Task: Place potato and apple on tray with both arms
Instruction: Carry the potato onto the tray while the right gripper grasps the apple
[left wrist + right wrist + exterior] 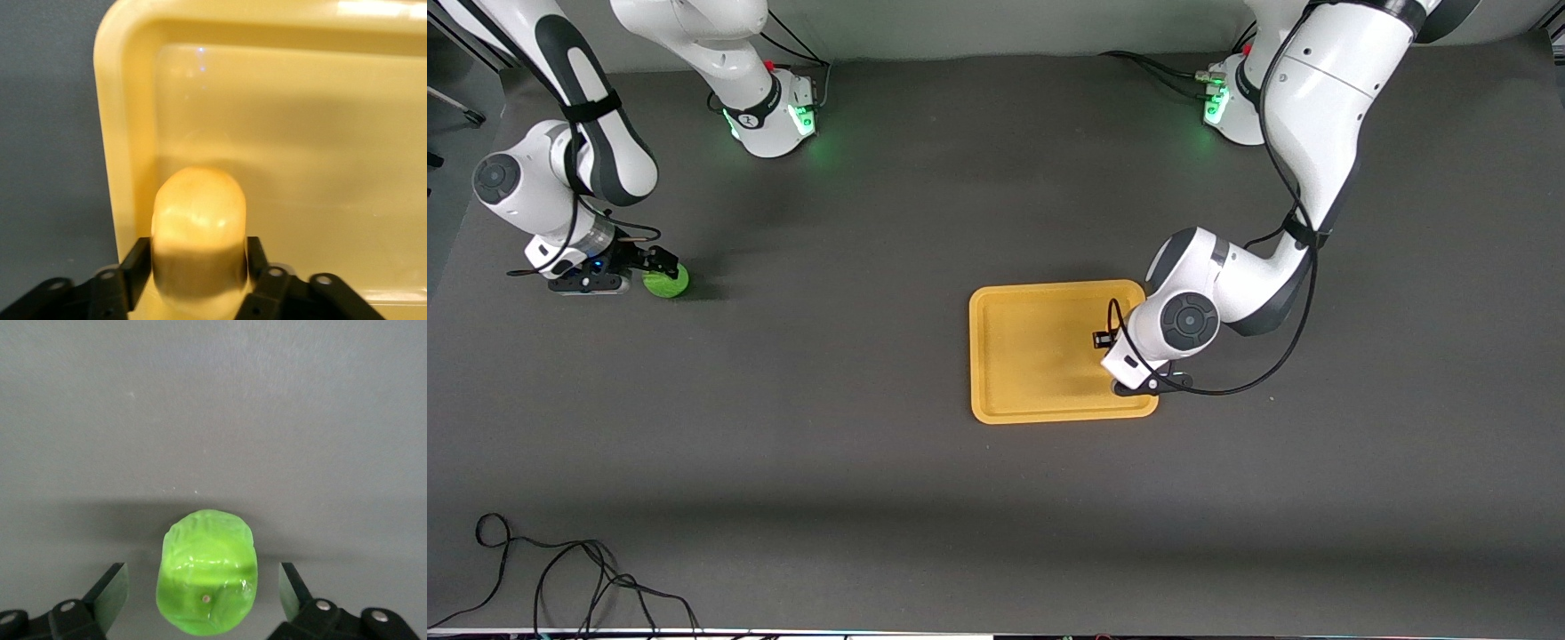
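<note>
My right gripper's fingers still hover above the green apple's sides, so it is too early to close. It lowers first, as closing now would miss the apple.
The yellow-orange tray lies in the middle of the table. My left gripper is shut on the potato and holds it low over the tray, at the tray's end toward the left arm. In the front view the left arm's wrist hides the potato. The green apple rests on the table at the right arm's end. My right gripper is open around the apple, with a gap between each finger and the fruit.
The table is a dark grey mat. Black cables lie at the mat's edge nearest the front camera, toward the right arm's end. The arms' green-lit bases stand along the edge farthest from the front camera.
</note>
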